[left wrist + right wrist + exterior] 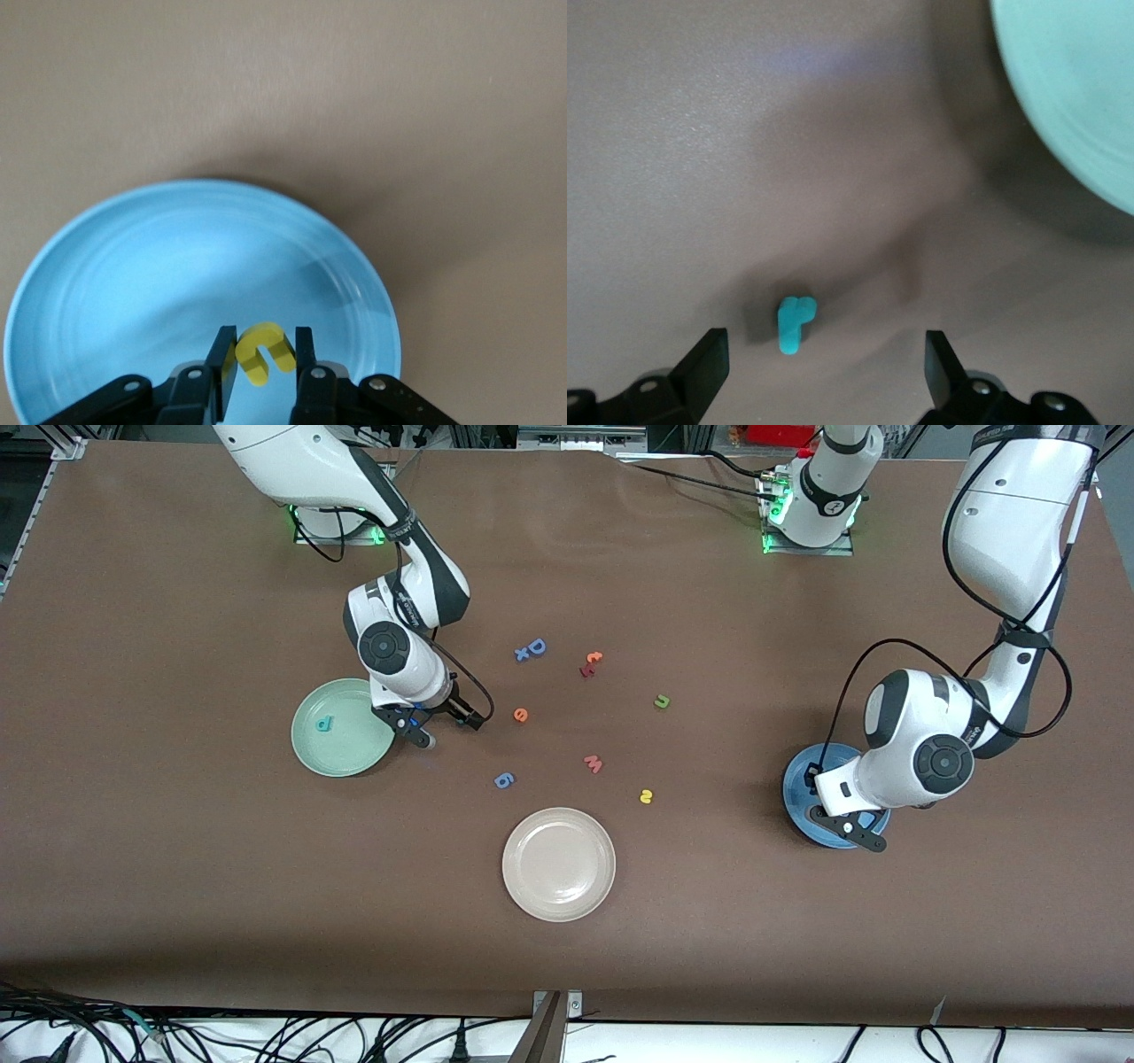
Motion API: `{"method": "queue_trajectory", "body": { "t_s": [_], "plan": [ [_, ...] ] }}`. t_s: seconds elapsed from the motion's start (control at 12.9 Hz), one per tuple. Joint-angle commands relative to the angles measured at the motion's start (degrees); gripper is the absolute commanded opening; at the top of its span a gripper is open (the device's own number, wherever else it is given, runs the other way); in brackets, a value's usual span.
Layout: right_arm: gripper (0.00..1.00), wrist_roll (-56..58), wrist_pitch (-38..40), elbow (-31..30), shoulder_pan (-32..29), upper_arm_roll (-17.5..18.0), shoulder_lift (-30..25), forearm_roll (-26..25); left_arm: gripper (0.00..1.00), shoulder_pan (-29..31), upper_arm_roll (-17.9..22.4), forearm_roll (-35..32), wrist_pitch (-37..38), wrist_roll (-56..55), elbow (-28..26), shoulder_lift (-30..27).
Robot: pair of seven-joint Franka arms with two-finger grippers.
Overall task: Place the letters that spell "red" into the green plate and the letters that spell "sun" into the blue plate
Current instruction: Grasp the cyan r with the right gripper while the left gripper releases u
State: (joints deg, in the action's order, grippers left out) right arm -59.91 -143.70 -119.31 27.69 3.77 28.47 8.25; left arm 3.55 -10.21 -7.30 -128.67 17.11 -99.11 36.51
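My fingers are beside the teal "r" on the tabletop in the right wrist view. My right gripper needs to close now. Closing now would hold the "r".
My left gripper (264, 339) hangs just over the blue plate (177, 266), shut on a yellow "u" (262, 356). In the front view that gripper (855, 831) covers much of the blue plate (797, 778). My right gripper (824, 352) is low over the table beside the green plate (1081, 106), open, with a teal "r" (796, 323) lying flat between its fingers, nearer one of them. A teal "d" (325, 724) lies in the green plate (306, 755). On the table lie an orange "e" (521, 714), an olive letter (661, 701) and a yellow "s" (646, 796).
A beige plate (558, 864) sits nearer the front camera than the loose letters. Other letters on the table: a pink "w" (593, 763), a blue "6" (503, 780), a blue "D" with a small "x" (532, 649), and a red-orange pair (591, 662).
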Motion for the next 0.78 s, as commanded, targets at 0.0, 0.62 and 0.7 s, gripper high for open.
{"method": "queue_trajectory", "body": {
  "t_s": [0.0, 0.62, 0.7],
  "plan": [
    [0.89, -0.7, -2.6, -0.7, 0.3, 0.1, 0.0, 0.7, 0.22, 0.4, -0.1, -4.4, -2.0, 0.9, 0.9, 1.5],
    [0.49, -0.7, -4.4, -1.0, 0.3, 0.2, 1.0, 0.7, 1.0, -0.4, -2.0, -3.9, 1.1, -1.8, 1.2, -1.6],
    [0.45, -0.7, -4.4, -1.1, 0.3, 0.1, 1.0, 0.7, 1.0, -0.4, -3.1, -3.9, 2.1, -2.8, 1.2, -2.2]
  ]
}}
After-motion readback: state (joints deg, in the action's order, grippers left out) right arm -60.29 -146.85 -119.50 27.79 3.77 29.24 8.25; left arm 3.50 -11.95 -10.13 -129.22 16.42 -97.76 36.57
